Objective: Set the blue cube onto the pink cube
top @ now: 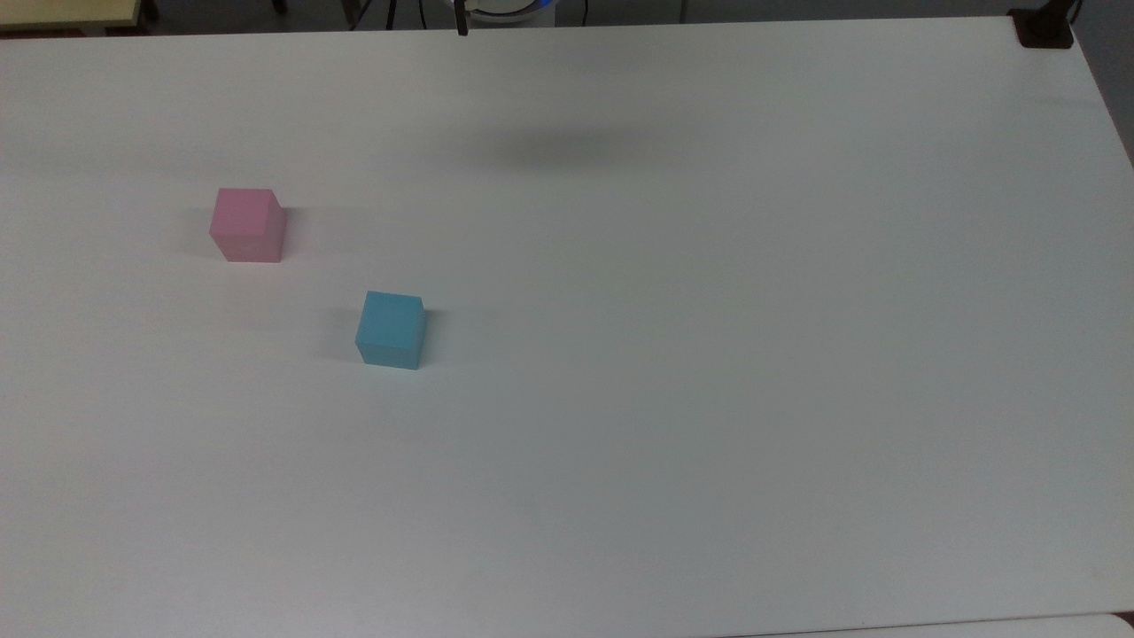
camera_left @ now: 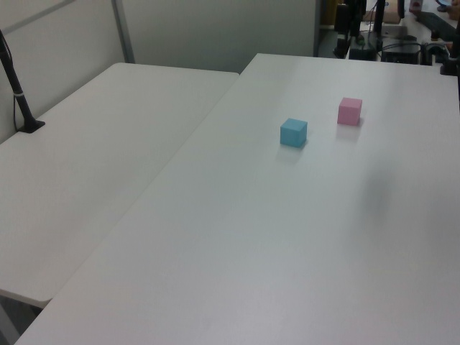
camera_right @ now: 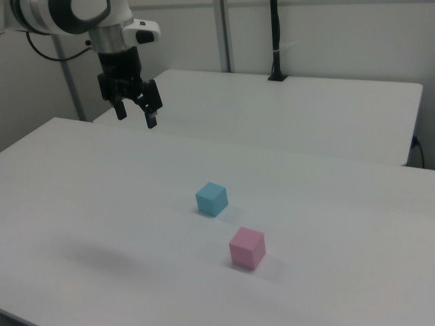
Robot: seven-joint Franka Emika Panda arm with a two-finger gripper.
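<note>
The gripper grips the blue cube (camera_left: pixel 293 133) by its opposite sides next, to set it flat on the pink cube (camera_left: pixel 349 112).
The blue cube (top: pixel 391 330) (camera_left: pixel 293 133) (camera_right: pixel 212 198) rests on the white table, apart from the pink cube (top: pixel 248 225) (camera_left: pixel 349 111) (camera_right: pixel 246 248), which also stands on the table. In the right view my gripper (camera_right: pixel 136 116) hangs high above the table at the upper left, well away from both cubes. Its two black fingers are spread apart with nothing between them. In the top view a finger tip (top: pixel 462 27) pokes in at the upper edge, and a soft shadow (top: pixel 567 146) lies on the table below it.
The white table (top: pixel 709 354) is wide. A second white table (camera_left: pixel 93 158) adjoins it in the left view, with a black post (camera_left: pixel 18 93) clamped at its edge. A black clamp (top: pixel 1045 27) sits at the top view's upper right corner.
</note>
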